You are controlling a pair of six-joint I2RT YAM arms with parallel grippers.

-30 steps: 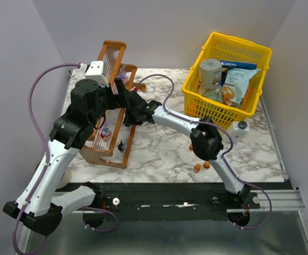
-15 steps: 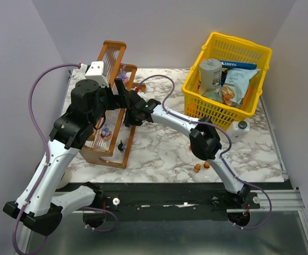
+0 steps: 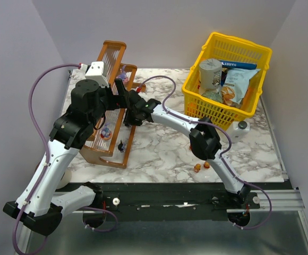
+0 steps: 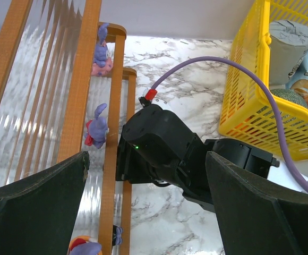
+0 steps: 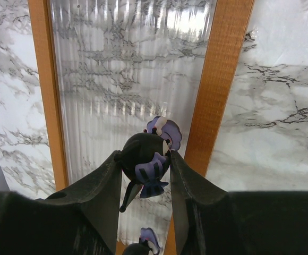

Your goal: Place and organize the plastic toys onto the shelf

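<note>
The dark navy toy is hanging just above the shelf's lowest level, inside its wooden bar, and would end up on that level, so my right gripper needs to open.
The shelf (image 3: pixel 113 52) stands at the left, with an orange-brown frame and clear ribbed tiers (image 5: pixel 127 79). My right gripper (image 5: pixel 143 159) is shut on a dark navy toy with a purple striped bow (image 5: pixel 142 151), held just above the lowest tier beside its wooden rail. In the top view the right gripper (image 3: pixel 132 109) is at the shelf's right side. My left gripper (image 4: pixel 146 159) is wide open and empty, above the shelf and the right wrist. Purple toys (image 4: pixel 96 127) stand on the tiers. Orange toys (image 3: pixel 198 168) lie on the table near the front.
A yellow mesh basket (image 3: pixel 249 50) with a can and snack packets stands at the back right. A white bottle with a black cap (image 3: pixel 242 127) stands in front of it. Another dark toy (image 5: pixel 142 247) sits on the tier below the held one.
My right gripper has stayed still over the shelf with the dark toy. The left arm has barely moved.
</note>
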